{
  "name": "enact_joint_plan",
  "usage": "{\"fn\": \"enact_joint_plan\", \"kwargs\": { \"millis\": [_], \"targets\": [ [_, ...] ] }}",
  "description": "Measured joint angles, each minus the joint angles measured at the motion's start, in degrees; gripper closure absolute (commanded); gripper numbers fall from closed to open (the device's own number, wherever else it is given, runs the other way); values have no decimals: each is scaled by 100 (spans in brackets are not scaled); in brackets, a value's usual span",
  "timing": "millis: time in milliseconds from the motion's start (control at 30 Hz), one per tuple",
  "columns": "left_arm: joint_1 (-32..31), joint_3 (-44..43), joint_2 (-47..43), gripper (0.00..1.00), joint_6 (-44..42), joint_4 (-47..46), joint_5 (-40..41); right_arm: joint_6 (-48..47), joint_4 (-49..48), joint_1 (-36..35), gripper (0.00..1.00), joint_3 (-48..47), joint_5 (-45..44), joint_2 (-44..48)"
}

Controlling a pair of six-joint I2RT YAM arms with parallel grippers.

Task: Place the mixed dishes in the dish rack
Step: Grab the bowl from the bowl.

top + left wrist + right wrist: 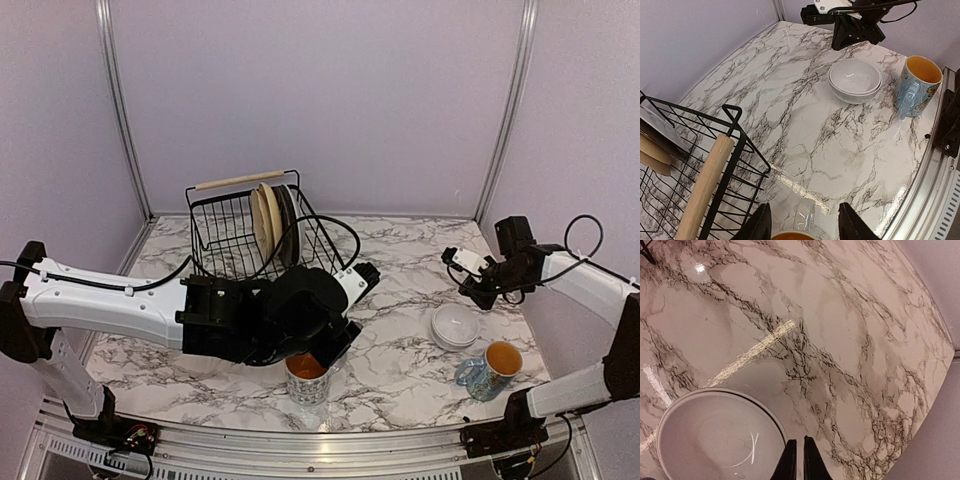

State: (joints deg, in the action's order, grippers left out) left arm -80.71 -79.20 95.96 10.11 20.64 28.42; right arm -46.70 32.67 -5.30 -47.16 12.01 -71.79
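My right gripper is slightly open beside the white bowls, so it lowers to grab the bowls' rim point(477, 325) point(782, 429) next.
A patterned, orange-lined mug point(307, 378) stands near the front edge, its rim point(795, 235) low between the fingers of my left gripper point(805, 222). That gripper is open and hovers over the mug; I see no contact. Stacked small white bowls point(455, 325) point(855, 80) point(715, 440) sit at the right. My right gripper point(800, 452) point(480, 290) is slightly open on nothing, its tips just beside the bowls' rim. A second mug point(492, 368) point(916, 85) stands near the bowls. The black wire dish rack point(215, 215) point(735, 150) holds a tan plate point(266, 220) and a dark plate point(290, 215) on edge.
The rack's near wooden handle point(705, 190) lies close to the left of my left gripper. A metal rail point(925, 200) runs along the table's front edge. Purple walls close off the back and sides. Bare marble point(400, 290) lies between rack and bowls.
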Motion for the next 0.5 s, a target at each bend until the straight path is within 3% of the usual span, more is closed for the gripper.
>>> {"fn": "enact_joint_plan", "kwargs": {
  "millis": [67, 167, 333, 500],
  "targets": [
    [4, 11, 0, 52, 0, -9, 2, 24, 90, 0, 69, -133, 109, 44],
    [13, 31, -4, 52, 0, -31, 7, 17, 247, 0, 60, -313, 214, 46],
    [26, 61, -20, 51, -2, -68, 7, -59, 535, 0, 50, -457, 232, -339],
    [57, 103, -20, 48, 2, -107, 4, -120, 809, 0, 47, -457, 199, -745]
  ]
}}
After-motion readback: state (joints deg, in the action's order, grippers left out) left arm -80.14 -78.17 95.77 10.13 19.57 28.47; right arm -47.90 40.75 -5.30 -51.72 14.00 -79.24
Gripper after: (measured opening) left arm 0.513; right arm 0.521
